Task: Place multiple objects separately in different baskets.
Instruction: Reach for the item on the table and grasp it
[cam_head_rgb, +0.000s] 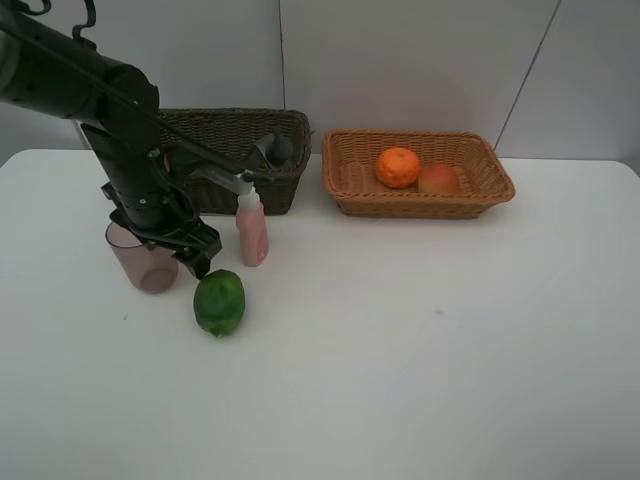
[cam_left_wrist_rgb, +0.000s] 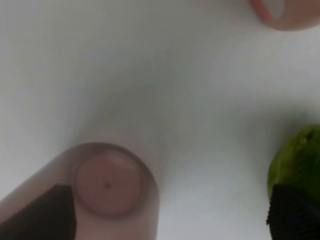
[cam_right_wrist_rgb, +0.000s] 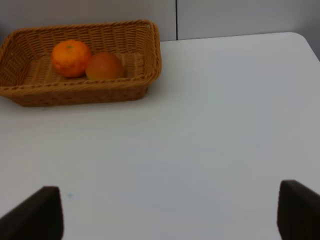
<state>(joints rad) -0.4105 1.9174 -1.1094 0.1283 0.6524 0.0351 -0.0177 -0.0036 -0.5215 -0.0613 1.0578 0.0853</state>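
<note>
My left gripper's fingers reach below the mauve cup's rim on either side of the cup's side (cam_head_rgb: 172, 271) facing the green lime (cam_head_rgb: 219, 302), so it should close on the cup.
My left gripper (cam_head_rgb: 178, 248) hangs open low over the table, between the translucent mauve cup (cam_head_rgb: 145, 262) and the green lime (cam_head_rgb: 219, 302). In the left wrist view the cup (cam_left_wrist_rgb: 110, 185) stands upright with one dark finger (cam_left_wrist_rgb: 42, 215) showing through its wall, while the other finger (cam_left_wrist_rgb: 295, 215) is beside the lime (cam_left_wrist_rgb: 297, 157). The pink bottle (cam_head_rgb: 252, 228) stands just behind the lime. A dark grey cup (cam_head_rgb: 272, 150) lies in the dark brown basket (cam_head_rgb: 230, 125). The orange (cam_head_rgb: 398, 167) and the reddish-orange fruit (cam_head_rgb: 438, 180) rest in the light tan basket (cam_head_rgb: 420, 207). My right gripper (cam_right_wrist_rgb: 167, 215) is open and holds nothing.
Both baskets stand side by side along the back of the white table (cam_head_rgb: 420, 340), against a grey wall. The left arm's black links reach in from the upper left and cover part of the dark basket. The right arm does not show in the exterior high view.
</note>
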